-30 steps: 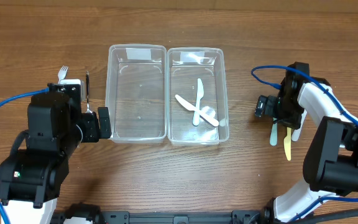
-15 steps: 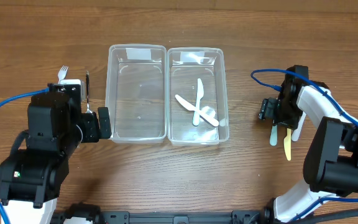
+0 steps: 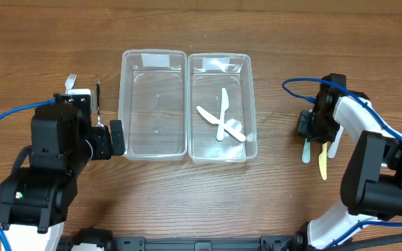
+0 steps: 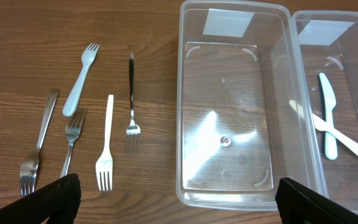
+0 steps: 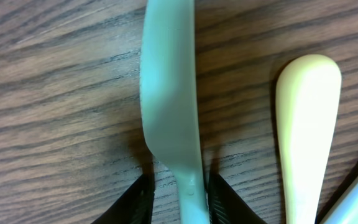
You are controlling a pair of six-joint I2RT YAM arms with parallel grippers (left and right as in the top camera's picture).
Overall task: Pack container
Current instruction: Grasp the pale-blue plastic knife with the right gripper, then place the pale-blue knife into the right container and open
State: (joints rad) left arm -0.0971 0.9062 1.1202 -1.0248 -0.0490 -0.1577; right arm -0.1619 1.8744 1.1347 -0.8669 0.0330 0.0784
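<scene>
My right gripper would lift empty now and the pale green knife would stay on the tabletop, as wood shows between a gripper finger and the pale green knife's handle.
Two clear containers stand side by side: the left one [image 3: 123, 104] is bare inside, the right one [image 3: 251, 104] holds white and pale plastic knives [image 3: 222, 122]. A pale green plastic knife [image 5: 169, 93] lies on the table to their right. My right gripper [image 5: 180, 199] is down over its handle with the jaws narrowed to either side; a sliver of wood still shows on the left. Several forks [image 4: 107, 143] lie left of the containers. My left gripper [image 4: 179, 199] hangs wide open there, holding nothing.
A yellow utensil [image 5: 306, 124] lies just right of the green knife, and a white one [image 3: 332, 148] beyond it. Blue cables trail from both arms. The containers' tall walls [image 4: 180, 112] stand next to the left gripper.
The right gripper's jaws have drawn in from wide open to close around the green knife's handle. The left arm, the containers and the cutlery have not moved.
</scene>
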